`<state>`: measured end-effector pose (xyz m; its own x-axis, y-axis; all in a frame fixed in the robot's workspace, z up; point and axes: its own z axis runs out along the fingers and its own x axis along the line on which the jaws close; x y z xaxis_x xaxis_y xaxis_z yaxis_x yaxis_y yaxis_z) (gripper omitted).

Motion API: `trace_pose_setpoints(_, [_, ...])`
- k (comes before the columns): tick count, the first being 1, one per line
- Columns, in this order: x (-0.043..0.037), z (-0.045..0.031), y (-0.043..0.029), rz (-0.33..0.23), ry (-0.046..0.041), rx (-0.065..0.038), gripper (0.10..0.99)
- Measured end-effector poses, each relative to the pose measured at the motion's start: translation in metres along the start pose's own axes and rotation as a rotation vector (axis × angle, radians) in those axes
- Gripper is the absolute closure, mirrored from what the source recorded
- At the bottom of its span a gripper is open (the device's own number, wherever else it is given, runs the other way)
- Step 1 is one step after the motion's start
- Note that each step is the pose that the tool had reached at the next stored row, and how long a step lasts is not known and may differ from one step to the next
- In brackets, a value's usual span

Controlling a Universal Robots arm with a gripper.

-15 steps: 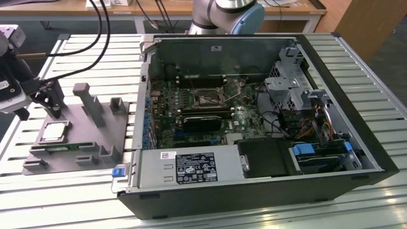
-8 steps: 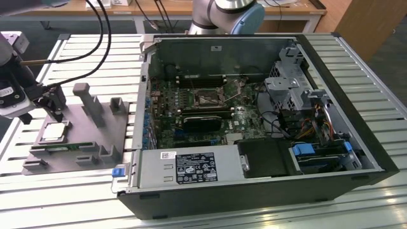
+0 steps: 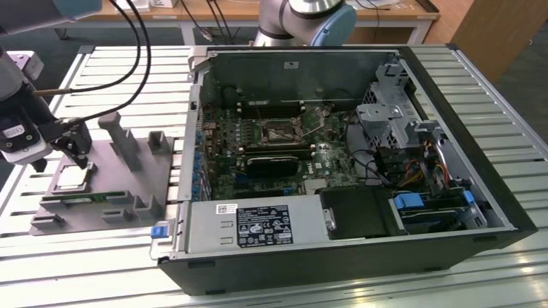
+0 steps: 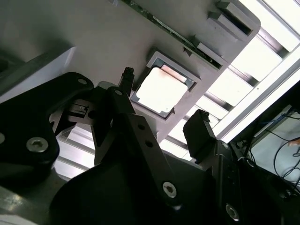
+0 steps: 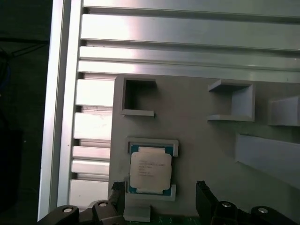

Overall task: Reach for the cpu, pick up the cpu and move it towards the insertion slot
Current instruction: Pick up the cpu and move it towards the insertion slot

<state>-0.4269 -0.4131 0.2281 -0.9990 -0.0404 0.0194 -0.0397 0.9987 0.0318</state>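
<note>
In the wrist view the fingers are above the CPU [image 5: 151, 170] in its framed pocket [image 5: 153, 141], so it is too early to close. My gripper lowers first, then closes on the CPU.
The cpu [image 3: 73, 179], a small square chip with a silvery top, lies in a framed pocket of the grey plastic fixture [image 3: 128, 176] at the exterior view's left. My gripper [image 3: 61, 160] hangs just above it, open and holding nothing. In both wrist views the two black fingers stand apart on either side of the cpu [image 4: 161, 89] [image 5: 150, 169], with the gripper [image 4: 163, 103] [image 5: 159, 187] not touching it. The insertion slot [image 3: 280, 133], a square black socket with a shiny frame and thin lever, sits on the motherboard inside the open computer case [image 3: 479, 192].
The fixture carries upright grey posts [image 3: 115, 138] and a green memory strip [image 3: 86, 197] near the cpu pocket. Cables [image 3: 128, 45] trail above the arm. The case walls, drive cages [image 3: 402, 122] and a black block [image 3: 274, 163] surround the socket. Everything rests on a slatted metal table [image 3: 111, 70].
</note>
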Motion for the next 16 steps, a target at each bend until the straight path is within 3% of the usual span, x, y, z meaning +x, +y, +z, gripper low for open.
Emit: trace_pose_setpoints(16, [0.0064,0.0209,-0.0003,-0.003,-0.0029,0.001,0.380])
